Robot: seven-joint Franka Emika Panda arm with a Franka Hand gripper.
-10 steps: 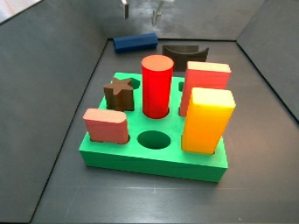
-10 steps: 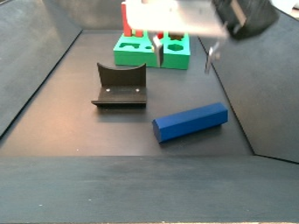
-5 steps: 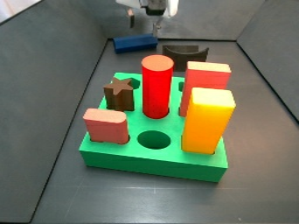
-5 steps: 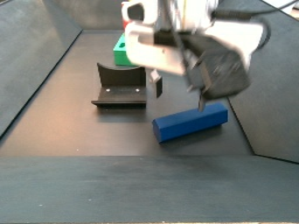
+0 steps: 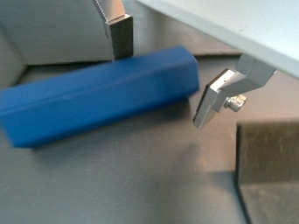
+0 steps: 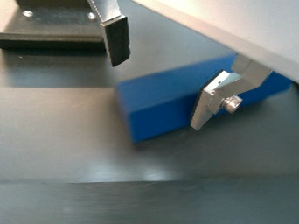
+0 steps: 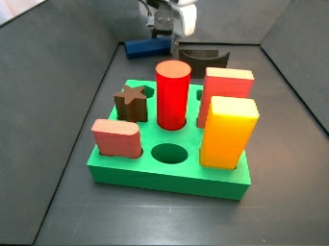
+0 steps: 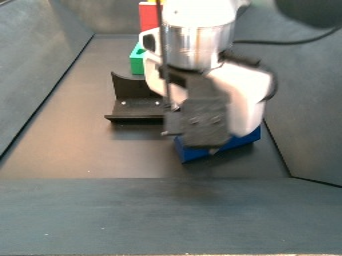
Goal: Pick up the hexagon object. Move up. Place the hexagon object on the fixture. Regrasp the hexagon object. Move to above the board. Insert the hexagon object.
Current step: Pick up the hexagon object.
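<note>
I need to set the hexagon object on the fixture [image 7: 203, 58], so I should next grab the hexagon object with my gripper by its end [image 7: 166, 45] beside the black fixture.
The hexagon object [image 5: 100, 90] is a long dark blue faceted bar lying flat on the dark floor. In both wrist views my gripper [image 5: 167, 68] is open and straddles one end of the bar, one finger [image 5: 121, 37] on each side with a small gap. It shows again in the second wrist picture as the blue bar [image 6: 176, 103] between the gripper [image 6: 163, 72] plates. The black fixture [image 6: 52, 31] stands just beside it. In a side view the gripper [image 7: 164, 36] hangs low over the bar [image 7: 141, 46], with the fixture [image 7: 203, 58] to its right. The green board [image 7: 129, 173] lies nearer the camera.
On the board stand a red cylinder [image 7: 172, 94], a brown star block [image 7: 133, 100], a yellow block [image 7: 228, 130], a red block [image 7: 229, 85] and a pink block [image 7: 115, 136]; one round hole [image 7: 168, 152] is open. Grey walls [image 7: 64, 77] enclose the floor.
The gripper has come down from above and now sits low over the blue bar with its fingers on either side. The bar and the fixture have not moved.
</note>
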